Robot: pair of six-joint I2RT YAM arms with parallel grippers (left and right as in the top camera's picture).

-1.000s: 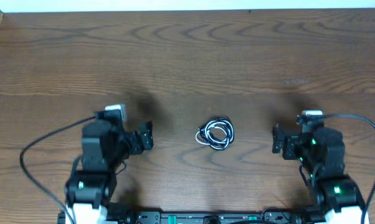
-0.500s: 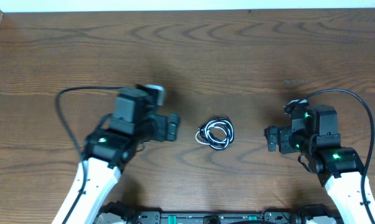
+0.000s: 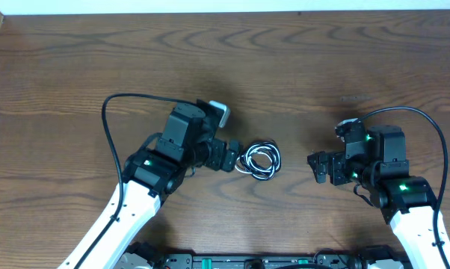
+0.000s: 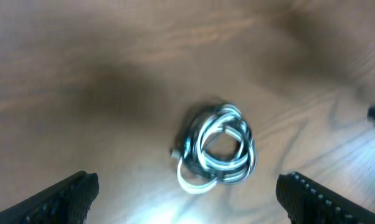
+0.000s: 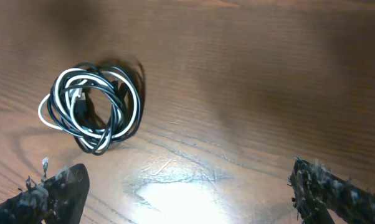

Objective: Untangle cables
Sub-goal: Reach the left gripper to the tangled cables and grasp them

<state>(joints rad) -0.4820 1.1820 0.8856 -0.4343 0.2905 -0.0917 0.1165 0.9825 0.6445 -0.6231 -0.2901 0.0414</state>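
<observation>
The coil should be grabbed by its nearest side (image 3: 245,158) (image 4: 192,149) with my left gripper. The opposite side then stays free for my right gripper to untangle.
The cables (image 3: 259,160) lie as one small tangled coil of white and black cord on the wooden table, mid-front. My left gripper (image 3: 229,156) is open and sits just left of the coil, almost touching it. In the left wrist view the cables (image 4: 217,147) lie ahead, between the spread fingers (image 4: 63,196), and nothing is held. My right gripper (image 3: 320,167) is open, a short way right of the coil. In the right wrist view the cables (image 5: 91,107) appear at upper left, clear of the fingers (image 5: 53,193).
The brown wooden table (image 3: 232,67) stretches back to a pale wall edge at the top. Thick black arm wires (image 3: 116,134) loop beside the left arm, and another wire (image 3: 427,131) arcs over the right arm. A rail runs along the table's front edge.
My left arm has swung right and forward until its gripper reached the coil's left side. The right gripper has edged slightly left toward the coil. The cables have not moved.
</observation>
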